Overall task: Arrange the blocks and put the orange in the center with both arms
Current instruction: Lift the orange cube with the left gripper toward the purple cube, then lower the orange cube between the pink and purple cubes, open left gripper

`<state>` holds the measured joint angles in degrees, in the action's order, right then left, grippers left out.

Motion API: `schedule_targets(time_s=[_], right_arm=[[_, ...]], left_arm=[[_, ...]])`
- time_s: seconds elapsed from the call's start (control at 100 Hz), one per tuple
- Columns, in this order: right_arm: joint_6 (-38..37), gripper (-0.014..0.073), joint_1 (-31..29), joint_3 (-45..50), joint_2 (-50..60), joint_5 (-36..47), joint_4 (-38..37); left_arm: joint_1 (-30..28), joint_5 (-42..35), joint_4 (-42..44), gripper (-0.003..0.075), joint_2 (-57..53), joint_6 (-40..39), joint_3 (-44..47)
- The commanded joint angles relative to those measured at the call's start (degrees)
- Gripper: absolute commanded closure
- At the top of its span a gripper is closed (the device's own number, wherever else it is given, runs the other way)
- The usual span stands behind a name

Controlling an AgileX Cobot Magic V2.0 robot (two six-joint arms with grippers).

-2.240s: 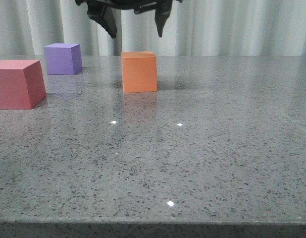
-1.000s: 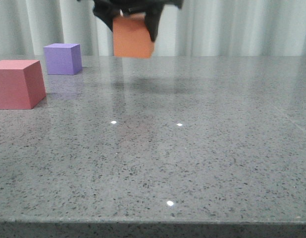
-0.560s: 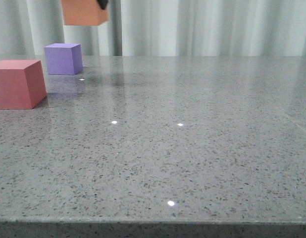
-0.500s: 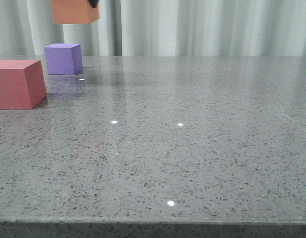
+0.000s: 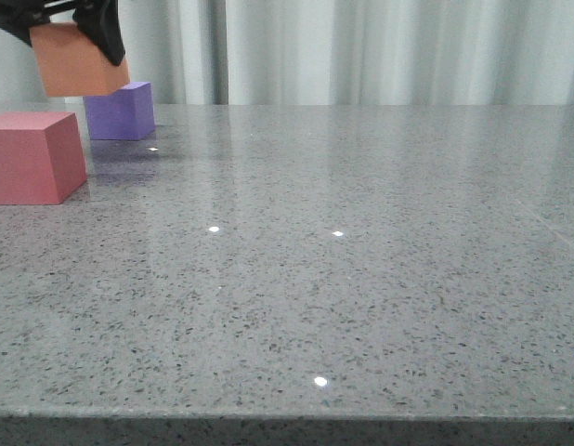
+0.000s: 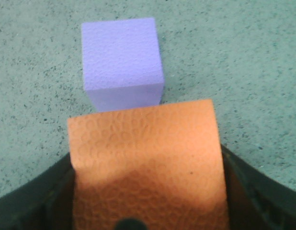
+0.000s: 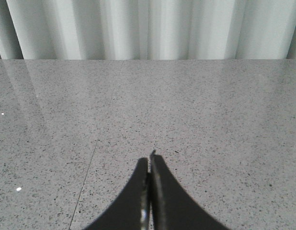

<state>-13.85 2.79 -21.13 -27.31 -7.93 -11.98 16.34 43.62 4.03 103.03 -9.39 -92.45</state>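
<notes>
My left gripper should lower the orange cube before releasing it: the orange cube's base [image 5: 81, 95] hangs above the table between the purple and pinkish-red cubes, so the cube would fall if released now.
My left gripper [image 5: 71, 28] is shut on the orange cube [image 5: 77, 61] and holds it in the air at the far left, above the gap between the other two cubes. The purple cube [image 5: 122, 111] stands on the table just behind it. The pinkish-red cube [image 5: 34, 156] stands in front, at the left edge. In the left wrist view the orange cube [image 6: 145, 163] fills the space between the black fingers, with the purple cube [image 6: 121, 67] on the table beyond it. My right gripper [image 7: 150, 165] is shut and empty over bare table; it does not show in the front view.
The grey speckled table [image 5: 361, 260] runs from the cubes to the right and to the front edge. Pale curtains [image 5: 380, 46] hang behind its far edge.
My left gripper closed on the orange cube at mid-table, lifted it and carried it left. It now hangs lower, over the gap between the purple and pinkish-red cubes.
</notes>
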Motion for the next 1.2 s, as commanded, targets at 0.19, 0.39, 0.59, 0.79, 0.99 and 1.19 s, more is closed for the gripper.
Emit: schedule_targets(time_s=[0.19, 0.39, 0.59, 0.79, 0.99, 1.19], right_arm=[[0.3, 0.0662, -0.45, -1.6, -0.02, 4.49, -0.95], [0.3, 0.0662, -0.45, -1.6, -0.02, 4.49, -0.95], [0.3, 0.0662, -0.45, -1.6, -0.02, 4.49, -0.95], [0.3, 0.0662, -0.45, -1.6, -0.02, 4.49, -0.95], [0.3, 0.0662, -0.45, -1.6, -0.02, 4.49, -0.95], [0.3, 0.0662, -0.45, -1.6, -0.02, 4.49, -0.95]], left_arm=[[-0.29, -7.69, 0.11, 0.0407, -2.36, 0.21, 2.48], [-0.29, -7.76, 0.65, 0.0407, 0.28, 0.21, 2.62], [-0.29, -8.03, 0.86, 0.0407, 2.43, 0.21, 2.62], [-0.29, -8.03, 0.97, 0.0407, 3.86, 0.21, 2.62], [-0.29, -7.35, 0.97, 0.0341, 4.12, 0.21, 2.62], [-0.29, -7.46, 0.97, 0.0062, 3.75, 0.21, 2.52]])
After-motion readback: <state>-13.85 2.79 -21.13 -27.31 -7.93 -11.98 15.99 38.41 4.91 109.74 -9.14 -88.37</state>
